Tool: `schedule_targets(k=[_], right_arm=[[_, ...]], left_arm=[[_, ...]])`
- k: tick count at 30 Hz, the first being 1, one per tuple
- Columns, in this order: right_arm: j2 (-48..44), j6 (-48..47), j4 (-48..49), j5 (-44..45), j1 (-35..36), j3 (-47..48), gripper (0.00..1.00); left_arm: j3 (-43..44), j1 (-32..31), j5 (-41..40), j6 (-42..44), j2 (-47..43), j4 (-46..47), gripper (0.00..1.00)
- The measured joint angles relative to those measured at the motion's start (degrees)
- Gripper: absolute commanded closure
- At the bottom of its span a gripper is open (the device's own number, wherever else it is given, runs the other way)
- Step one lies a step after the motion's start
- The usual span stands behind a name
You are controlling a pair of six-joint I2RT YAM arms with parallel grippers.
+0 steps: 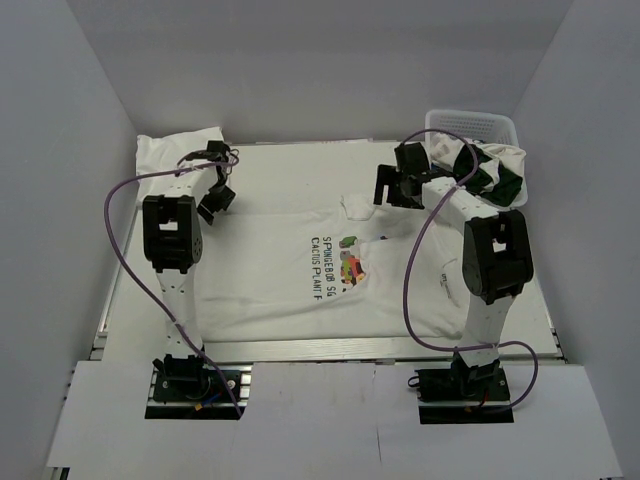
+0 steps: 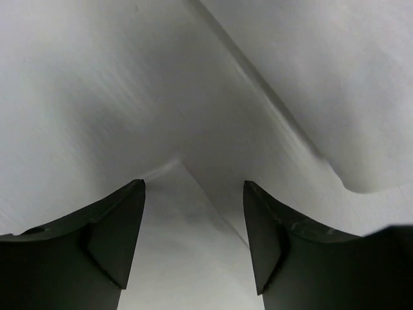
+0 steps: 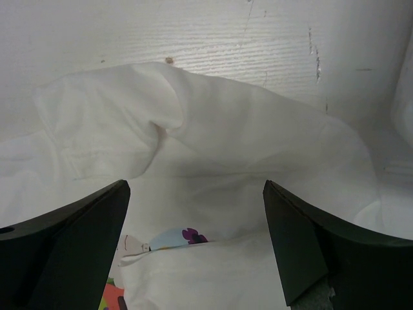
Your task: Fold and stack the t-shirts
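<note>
The robot's right hand next has to pinch the white t-shirt's far edge at the rumpled fold [image 1: 387, 208]. It can then fold that side of the t-shirt over the print [image 1: 350, 262].
A white t-shirt [image 1: 290, 275] with a colourful cartoon print [image 1: 350, 262] and text lies spread across the middle of the table. My left gripper [image 1: 217, 196] hovers open over its far left part; in the left wrist view [image 2: 193, 184] only plain white cloth [image 2: 187, 258] lies between the jaws. My right gripper [image 1: 388, 188] is open over the shirt's far edge, a little right of the middle. In the right wrist view [image 3: 193, 187] a rumpled fold of the white shirt [image 3: 213, 148] lies ahead, partly covering the print [image 3: 171, 237]. Neither gripper holds anything.
A white lattice basket [image 1: 482, 122] stands at the back right with white and dark green shirts [image 1: 508, 182] spilling out of it. A folded white cloth [image 1: 170, 152] lies at the back left. Grey walls enclose the table on three sides.
</note>
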Motion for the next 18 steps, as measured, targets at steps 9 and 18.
schedule_targets(k=[9, 18], right_arm=[[0.3, -0.9, 1.7, -0.9, 0.0, -2.0, 0.10], [9.3, 0.7, 2.6, -2.1, -0.3, 6.5, 0.18]], left_arm=[[0.5, 1.6, 0.2, -0.1, 0.5, -0.1, 0.95], [-1.8, 1.9, 1.2, 0.3, -0.8, 2.2, 1.00]])
